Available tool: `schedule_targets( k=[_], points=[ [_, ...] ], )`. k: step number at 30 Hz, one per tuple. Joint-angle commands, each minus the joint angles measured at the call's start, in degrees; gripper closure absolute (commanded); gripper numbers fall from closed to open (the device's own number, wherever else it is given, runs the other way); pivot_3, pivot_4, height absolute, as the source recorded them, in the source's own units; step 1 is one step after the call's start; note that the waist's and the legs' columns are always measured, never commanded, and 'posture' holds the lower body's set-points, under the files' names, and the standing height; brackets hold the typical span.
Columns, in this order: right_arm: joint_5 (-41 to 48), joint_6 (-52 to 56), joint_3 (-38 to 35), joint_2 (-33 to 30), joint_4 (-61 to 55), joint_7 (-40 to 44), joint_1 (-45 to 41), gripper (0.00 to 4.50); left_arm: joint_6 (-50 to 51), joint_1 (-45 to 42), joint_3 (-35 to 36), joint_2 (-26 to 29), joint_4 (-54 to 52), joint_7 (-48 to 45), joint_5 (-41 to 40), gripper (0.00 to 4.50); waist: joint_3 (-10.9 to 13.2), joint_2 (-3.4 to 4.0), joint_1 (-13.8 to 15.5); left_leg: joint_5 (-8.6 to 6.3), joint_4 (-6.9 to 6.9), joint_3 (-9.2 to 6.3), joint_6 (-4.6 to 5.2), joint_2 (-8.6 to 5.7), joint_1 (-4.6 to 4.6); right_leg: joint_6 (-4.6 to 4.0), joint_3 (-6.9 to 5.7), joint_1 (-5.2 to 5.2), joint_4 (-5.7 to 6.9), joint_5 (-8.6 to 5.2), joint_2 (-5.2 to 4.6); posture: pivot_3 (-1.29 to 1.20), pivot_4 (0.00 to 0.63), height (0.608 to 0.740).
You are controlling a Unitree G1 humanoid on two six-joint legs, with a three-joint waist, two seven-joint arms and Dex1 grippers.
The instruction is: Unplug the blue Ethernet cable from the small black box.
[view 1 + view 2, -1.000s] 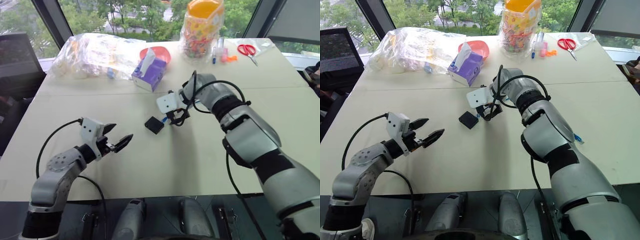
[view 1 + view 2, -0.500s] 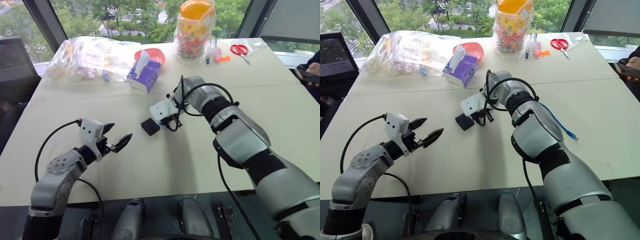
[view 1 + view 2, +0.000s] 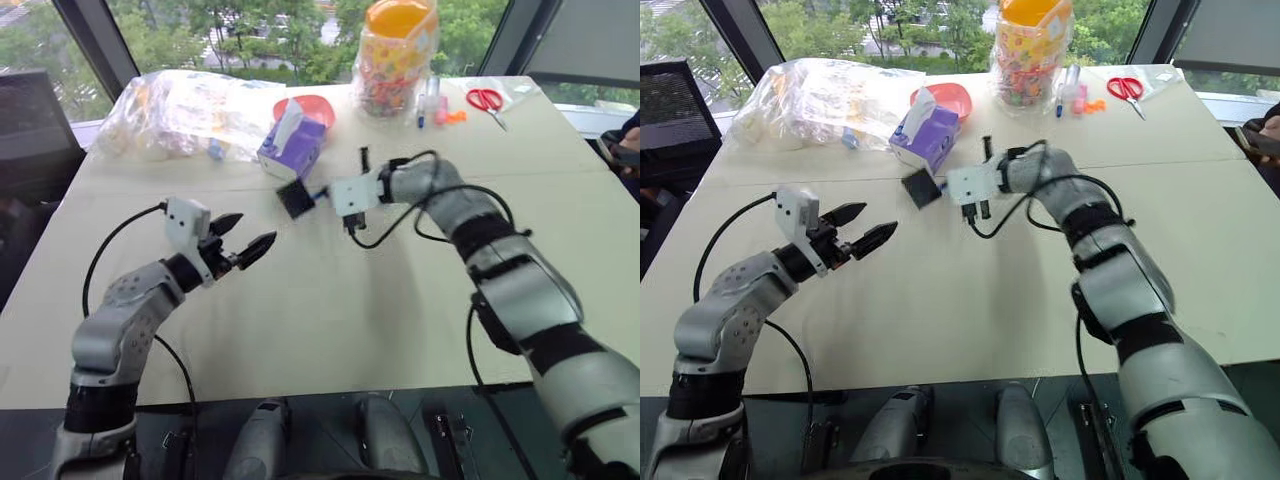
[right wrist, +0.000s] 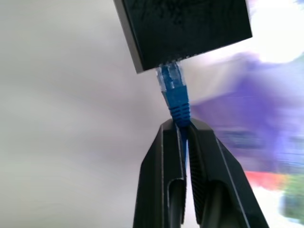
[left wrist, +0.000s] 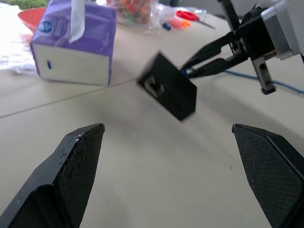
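Note:
The fingers of my right gripper crowd the plugged edge of the black box. I need to grab the small black box next with my left gripper, by its end with the empty port (image 3: pixel 287 201).
The small black box (image 3: pixel 295 198) hangs tilted just above the table, in front of the purple tissue box. The blue Ethernet cable (image 4: pixel 175 97) is plugged into its edge by a translucent plug. My right gripper (image 4: pixel 183 130) is shut on the blue cable right behind the plug, and its fingers (image 5: pixel 209 57) point at the box. More of the cable (image 5: pixel 247 76) trails over the table behind that gripper. My left gripper (image 3: pixel 250 232) is open and holds nothing; it hovers nearer me and to the left of the box, pointing toward it.
The purple tissue box (image 3: pixel 297 147) stands just behind the black box, with a red bowl (image 3: pixel 312 104) beyond it. A clear plastic bag (image 3: pixel 190 105) lies at the back left. A candy jar (image 3: pixel 395 55), markers (image 3: pixel 432 100) and red scissors (image 3: pixel 487 99) stand at the back right.
My right gripper has shut on the blue cable, turned and lifted, and the black box has risen off the table toward the tissue box. My left gripper has risen slightly.

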Motion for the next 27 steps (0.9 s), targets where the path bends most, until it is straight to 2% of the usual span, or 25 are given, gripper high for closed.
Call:
schedule_targets(
  k=[1, 5, 9, 21, 24, 27],
  points=[
    [-2.2, -0.5, -4.9, -1.1, -16.7, -13.6, 7.4, 4.45, 3.6, -4.3, 2.0, -0.4, 0.5, -0.4, -4.9, 0.00, 0.0, -0.01, 0.2, 0.00, 0.00, 0.01, 0.00, 0.00, 0.00, 0.00, 0.01, -0.02, 0.00, 0.00, 0.00, 0.00, 0.150, 0.726],
    [-8.0, 5.8, -6.3, -1.0, -31.1, -20.8, 17.5, 4.45, 10.0, -9.3, 2.7, -1.3, 1.2, -0.1, -11.2, 0.00, 0.0, -0.02, 0.3, 0.01, 0.03, 0.07, 0.00, 0.00, 0.00, 0.00, 0.08, -0.05, 0.04, 0.00, 0.00, 0.00, 0.150, 0.726],
    [-10.1, 11.2, -5.9, 0.9, -40.6, -22.2, 23.3, 4.45, 14.4, -11.5, 3.0, -1.3, -0.1, -0.5, -16.6, 0.00, 0.0, -0.04, 0.3, 0.01, 0.20, 0.08, 0.01, 0.00, 0.00, 0.00, 0.09, 0.03, 0.04, 0.00, 0.00, 0.00, 0.150, 0.726],
    [-11.0, 12.6, -3.3, 0.2, -42.0, -21.1, 24.8, 4.45, 13.5, -12.3, 2.1, -0.2, -0.4, -1.4, -16.2, 0.00, 0.1, -0.19, 0.5, 0.01, 0.34, 0.07, 0.02, 0.00, 0.01, -0.01, 0.08, 0.13, 0.02, 0.00, 0.01, 0.00, 0.150, 0.726],
    [-10.5, 12.0, -2.7, -0.2, -42.6, -20.5, 25.4, 4.50, 13.0, -12.0, 1.8, -0.4, -0.7, -1.1, -16.0, 0.76, 0.1, -0.20, 0.5, 0.01, 0.34, 0.07, 0.02, 0.00, 0.00, -0.01, 0.08, 0.13, 0.00, 0.00, 0.01, 0.00, 0.150, 0.726],
    [-10.1, 12.0, -2.6, -0.4, -43.3, -20.1, 26.0, 4.50, 12.2, -11.0, 1.5, -0.8, -0.5, -1.0, -15.2, 1.89, 0.1, -0.20, 0.5, 0.01, 0.34, 0.07, 0.02, 0.00, 0.00, -0.01, 0.08, 0.13, 0.00, 0.00, 0.01, 0.00, 0.150, 0.726]
  ],
)
